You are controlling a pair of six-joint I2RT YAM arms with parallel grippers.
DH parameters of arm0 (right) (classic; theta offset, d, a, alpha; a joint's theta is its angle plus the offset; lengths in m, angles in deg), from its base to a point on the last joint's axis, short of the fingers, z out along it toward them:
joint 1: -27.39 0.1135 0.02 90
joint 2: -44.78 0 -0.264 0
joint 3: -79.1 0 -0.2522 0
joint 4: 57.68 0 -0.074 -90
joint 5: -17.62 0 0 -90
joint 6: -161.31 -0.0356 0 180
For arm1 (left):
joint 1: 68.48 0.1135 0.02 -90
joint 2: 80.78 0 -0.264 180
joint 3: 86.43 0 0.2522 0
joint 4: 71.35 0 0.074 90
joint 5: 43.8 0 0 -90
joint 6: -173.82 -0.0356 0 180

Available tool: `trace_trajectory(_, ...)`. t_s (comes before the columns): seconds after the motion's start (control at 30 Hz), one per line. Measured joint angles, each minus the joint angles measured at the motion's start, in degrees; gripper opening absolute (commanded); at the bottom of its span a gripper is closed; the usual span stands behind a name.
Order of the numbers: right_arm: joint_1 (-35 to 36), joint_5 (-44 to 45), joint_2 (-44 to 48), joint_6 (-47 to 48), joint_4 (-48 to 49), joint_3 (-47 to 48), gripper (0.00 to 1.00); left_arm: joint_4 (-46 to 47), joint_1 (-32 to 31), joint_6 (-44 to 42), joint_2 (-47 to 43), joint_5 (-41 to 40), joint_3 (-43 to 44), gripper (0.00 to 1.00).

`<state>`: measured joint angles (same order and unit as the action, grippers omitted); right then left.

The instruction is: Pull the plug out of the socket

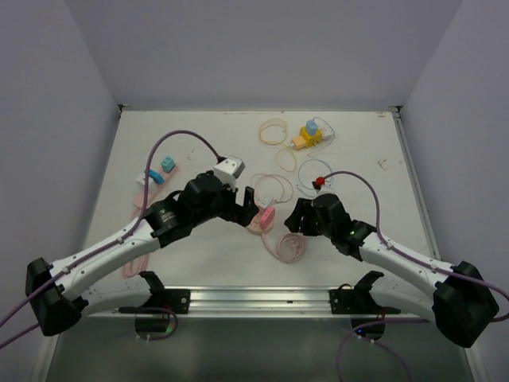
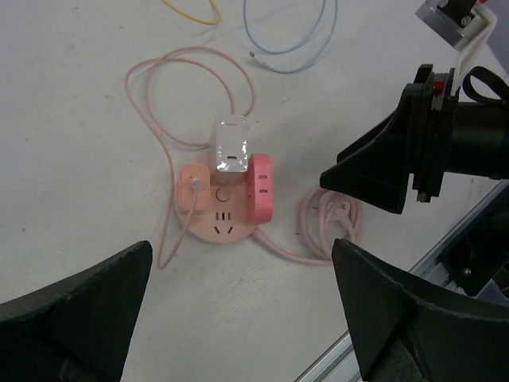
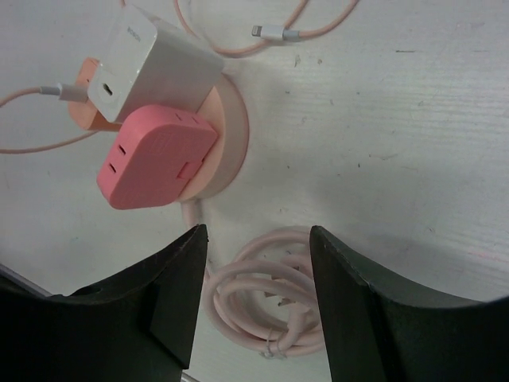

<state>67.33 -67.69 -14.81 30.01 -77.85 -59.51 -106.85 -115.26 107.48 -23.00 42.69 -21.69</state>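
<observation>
My left gripper grabs the pink plug [image 1: 268,216] [image 2: 260,187] across its broad flat sides next, to pull it straight off the socket.
A round pale pink socket [image 2: 225,227] lies on the white table with three things plugged in: a pink plug [image 2: 260,187], a white charger block [image 2: 231,143] and a peach plug [image 2: 194,187]. In the right wrist view the pink plug [image 3: 155,155] sits low on the socket [image 3: 231,135], next to the white charger [image 3: 151,68]. My left gripper [image 2: 238,310] hovers wide open just short of the socket. My right gripper [image 3: 256,231] is open beside the pink plug, its jaws above the socket's coiled cable [image 3: 270,294]. In the top view the socket [image 1: 262,216] lies between both grippers.
A yellow socket with a blue plug [image 1: 308,135] stands at the back with a yellow cable loop [image 1: 273,131]. Two blue plugs [image 1: 163,169] lie at the left. A thin blue cable [image 2: 290,40] runs behind the socket. A metal rail [image 1: 254,298] borders the near edge.
</observation>
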Motion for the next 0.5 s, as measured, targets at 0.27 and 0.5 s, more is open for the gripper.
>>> trace_trajectory(0.27, -1.79, -3.19, 0.55, -2.29, 6.12, -3.85, 0.58, -0.48, -12.7, 1.75, 14.21, -12.48, 7.61, 0.92)
trace_trajectory(0.5, -2.47, -4.26, 1.9, -3.78, 8.52, -7.15, 0.57, -3.56, -16.9, 3.02, 26.05, -19.08, 13.86, 0.77)
